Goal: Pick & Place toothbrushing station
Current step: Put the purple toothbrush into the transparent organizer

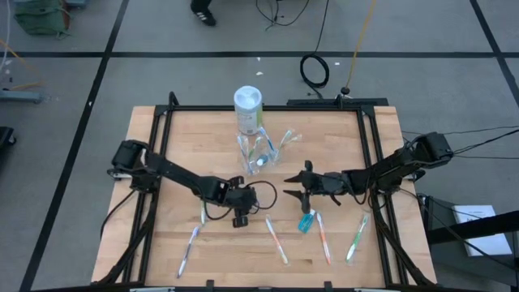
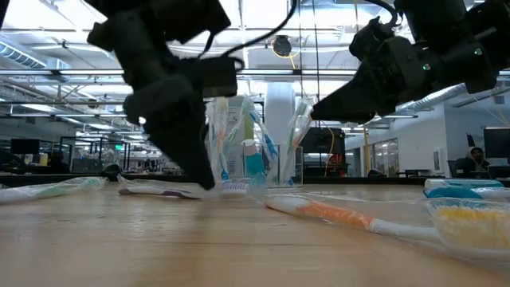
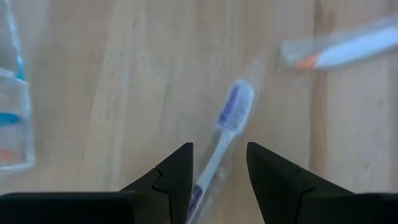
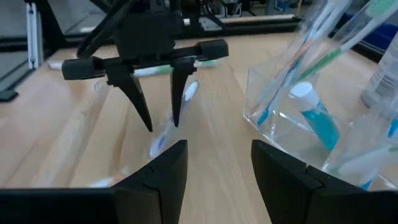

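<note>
To get the purple-bristled toothbrush into the clear plastic cup handle first, the left gripper will next grab it by its neck (image 3: 218, 154).
A clear plastic cup (image 1: 258, 151) stands at the table's far middle with several toothbrushes and a teal toothpaste tube (image 4: 318, 118) in it. My left gripper (image 1: 241, 217) points down at the table's middle, open. Its fingers stand on either side of the handle of a wrapped toothbrush with a purple-bristled head (image 3: 235, 107) that lies flat on the wood. This shows too in the right wrist view (image 4: 161, 124). My right gripper (image 1: 288, 186) hovers open and empty to the right of it, pointing toward the table's left, near the cup.
A white canister with a green label (image 1: 248, 109) stands just behind the cup. Loose wrapped toothbrushes lie near the front edge (image 1: 189, 251) (image 1: 276, 241) (image 1: 323, 237) (image 1: 357, 237), with a teal toothpaste tube (image 1: 306, 221) among them. A black frame (image 1: 268, 107) rims the table.
</note>
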`<state>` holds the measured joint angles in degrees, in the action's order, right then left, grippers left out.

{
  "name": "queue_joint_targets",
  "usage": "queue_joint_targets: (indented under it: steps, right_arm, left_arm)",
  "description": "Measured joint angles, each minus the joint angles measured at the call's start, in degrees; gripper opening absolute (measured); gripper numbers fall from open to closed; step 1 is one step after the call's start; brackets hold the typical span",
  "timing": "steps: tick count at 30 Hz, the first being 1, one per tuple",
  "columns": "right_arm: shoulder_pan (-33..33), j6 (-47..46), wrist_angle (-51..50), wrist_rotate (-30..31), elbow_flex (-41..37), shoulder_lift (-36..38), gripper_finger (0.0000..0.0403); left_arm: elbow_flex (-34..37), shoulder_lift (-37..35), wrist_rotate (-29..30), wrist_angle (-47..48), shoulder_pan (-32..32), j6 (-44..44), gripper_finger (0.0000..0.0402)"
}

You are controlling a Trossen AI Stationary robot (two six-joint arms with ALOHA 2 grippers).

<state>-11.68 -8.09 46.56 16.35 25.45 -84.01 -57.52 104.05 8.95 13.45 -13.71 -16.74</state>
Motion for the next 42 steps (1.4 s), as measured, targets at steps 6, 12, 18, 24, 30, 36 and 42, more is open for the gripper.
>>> queue_joint_targets:
  steps: [6, 12, 18, 24, 30, 36, 42]
  right_arm:
    - [0.0, 0.3, -1.9, 0.0, 0.0, 0.0, 0.0169]
    - [0.0, 0.3, -3.3, 0.1, 0.0, 0.0, 0.0169]
    - [0.0, 0.3, -3.3, 0.0, 0.0, 0.0, 0.0169]
    - [0.0, 0.3, -3.5, 0.0, 0.0, 0.0, 0.0169]
    - [0.0, 0.2, -3.7, 0.1, 0.0, 0.0, 0.0169]
    - [0.0, 0.0, -3.8, 0.1, 0.0, 0.0, 0.0169]
    - [0.0, 0.0, -4.0, 0.1, 0.0, 0.0, 0.0169]
  left_arm:
    - [-0.2, 2.5, -1.7, -0.4, 1.0, 4.9, 0.0139]
    - [-0.2, 2.2, -2.4, -0.3, 1.0, 8.8, 0.0062]
    - [0.1, 0.4, -0.9, -2.9, 1.1, 9.2, 0.0014]
    - [0.1, -8.3, 8.2, -5.0, 1.1, 11.1, 0.0006]
    - [0.1, -19.0, 18.9, -13.1, 1.3, 17.5, 0.0005]
    - [2.1, -23.3, 21.8, -36.4, 2.2, 29.4, 0.0008]
    - [13.4, -18.3, 16.6, -66.8, 4.9, 33.5, 0.0006]
